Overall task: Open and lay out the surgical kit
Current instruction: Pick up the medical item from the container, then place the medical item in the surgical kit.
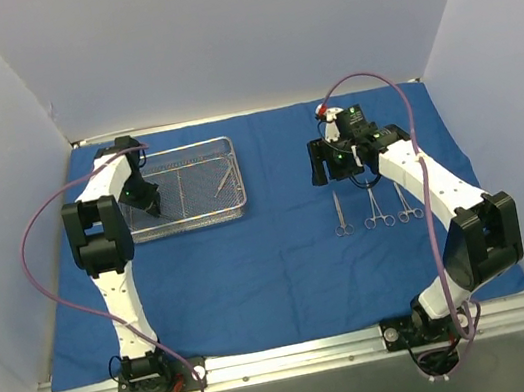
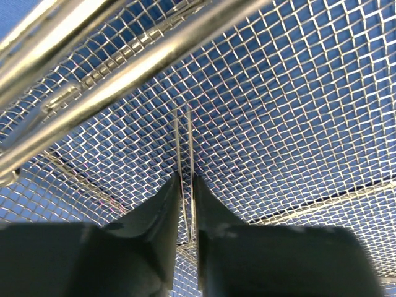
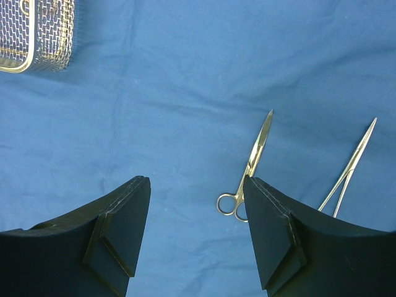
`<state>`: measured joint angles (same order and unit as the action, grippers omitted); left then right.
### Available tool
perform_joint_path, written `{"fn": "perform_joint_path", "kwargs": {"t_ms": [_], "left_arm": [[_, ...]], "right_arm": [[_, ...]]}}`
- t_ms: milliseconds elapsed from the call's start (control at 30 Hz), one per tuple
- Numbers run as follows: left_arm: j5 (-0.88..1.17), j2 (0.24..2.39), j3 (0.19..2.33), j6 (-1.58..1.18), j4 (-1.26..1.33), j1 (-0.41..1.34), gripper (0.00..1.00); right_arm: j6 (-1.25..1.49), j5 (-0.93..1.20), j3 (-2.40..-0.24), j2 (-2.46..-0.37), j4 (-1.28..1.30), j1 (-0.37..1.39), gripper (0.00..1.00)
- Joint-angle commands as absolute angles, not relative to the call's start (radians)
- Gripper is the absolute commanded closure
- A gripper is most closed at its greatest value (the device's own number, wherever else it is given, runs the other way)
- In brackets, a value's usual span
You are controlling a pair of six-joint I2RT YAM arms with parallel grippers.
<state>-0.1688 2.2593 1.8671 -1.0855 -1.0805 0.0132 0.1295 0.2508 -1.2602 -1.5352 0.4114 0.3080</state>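
The right gripper grabs the thin silver instrument near its joined end next, with the instrument's prongs pointing away, to lay it beside the scissors.
The royal-blue cloth wrap (image 1: 274, 265) lies spread flat over the table. The wire-mesh tray (image 1: 234, 172) stands on its far left part. My left gripper (image 1: 153, 208) reaches down into the tray. In the left wrist view it (image 2: 187, 182) is shut on a thin silver instrument (image 2: 184, 139) lying against the mesh (image 2: 297, 93). One more instrument (image 1: 224, 178) lies in the tray's right part. Three ring-handled instruments (image 1: 376, 208) lie side by side on the cloth at the right. My right gripper (image 1: 330, 164) hovers open and empty just beyond them. Its wrist view shows the gripper (image 3: 197, 185), scissors (image 3: 252, 164) and a slimmer instrument (image 3: 351, 164).
White walls close in the left, back and right sides. The tray's corner (image 3: 37, 34) shows at the top left of the right wrist view. The metal rail (image 1: 291, 358) with both arm bases runs along the near edge.
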Motion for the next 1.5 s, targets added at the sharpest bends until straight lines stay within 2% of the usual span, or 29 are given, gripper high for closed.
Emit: {"fn": "perform_joint_path", "kwargs": {"t_ms": [0, 33, 67, 100, 233, 400, 600, 700, 733, 767, 800, 900, 1033, 1133, 1233, 1333, 1467], "left_arm": [[-0.175, 2.240, 1.897, -1.036, -1.052, 0.032, 0.82], [-0.175, 2.231, 1.907, -1.025, -1.060, 0.035, 0.85], [-0.172, 2.221, 1.916, -1.014, -1.068, 0.038, 0.95], [-0.166, 2.197, 1.931, -0.991, -1.071, 0.047, 0.98], [-0.131, 2.129, 1.985, -0.893, -1.069, 0.093, 0.98], [0.082, 2.025, 2.043, -0.723, -1.019, 0.198, 0.98], [0.398, 1.844, 1.991, -0.580, -0.884, 0.336, 0.98], [0.584, 1.749, 1.869, -0.592, -0.729, 0.348, 0.98], [0.656, 1.723, 1.829, -0.600, -0.679, 0.350, 0.98], [0.702, 1.691, 1.731, -0.627, -0.617, 0.351, 0.98], [0.744, 1.636, 1.683, -0.646, -0.554, 0.351, 0.98], [0.876, 1.560, 1.544, -0.707, -0.338, 0.350, 0.98], [0.957, 1.500, 1.448, -0.735, -0.247, 0.351, 0.98], [0.996, 1.465, 1.373, -0.799, -0.138, 0.353, 0.98], [1.017, 1.439, 1.290, -0.912, 0.044, 0.353, 0.98], [1.028, 1.439, 1.270, -0.969, 0.115, 0.353, 0.98], [1.034, 1.439, 1.281, -1.000, 0.152, 0.353, 0.98]], "right_arm": [[0.136, 0.252, -1.307, -1.537, 0.405, 0.305, 0.38], [0.137, 0.250, -1.319, -1.542, 0.406, 0.307, 0.38], [0.137, 0.250, -1.324, -1.548, 0.405, 0.307, 0.38], [0.137, 0.247, -1.331, -1.551, 0.405, 0.308, 0.38], [0.137, 0.247, -1.384, -1.575, 0.422, 0.313, 0.38], [0.146, 0.319, -1.447, -1.583, 0.387, 0.342, 0.38], [0.385, 0.684, -1.338, -1.552, 0.112, 0.367, 0.42], [0.576, 0.868, -1.264, -1.517, -0.127, 0.376, 0.41], [0.619, 0.903, -1.208, -1.499, -0.256, 0.374, 0.38], [0.653, 0.960, -1.183, -1.477, -0.305, 0.373, 0.29], [0.681, 0.988, -1.163, -1.474, -0.343, 0.373, 0.29], [0.791, 1.049, -1.108, -1.463, -0.460, 0.383, 0.35], [1.001, 1.060, -1.016, -1.388, -0.728, 0.414, 0.40], [1.019, 1.060, -1.003, -1.373, -0.749, 0.463, 0.41], [0.953, 1.042, -1.045, -1.374, -0.631, 0.498, 0.42], [0.951, 1.025, -1.051, -1.385, -0.637, 0.521, 0.48], [0.939, 1.019, -1.029, -1.378, -0.620, 0.522, 0.48]]}}
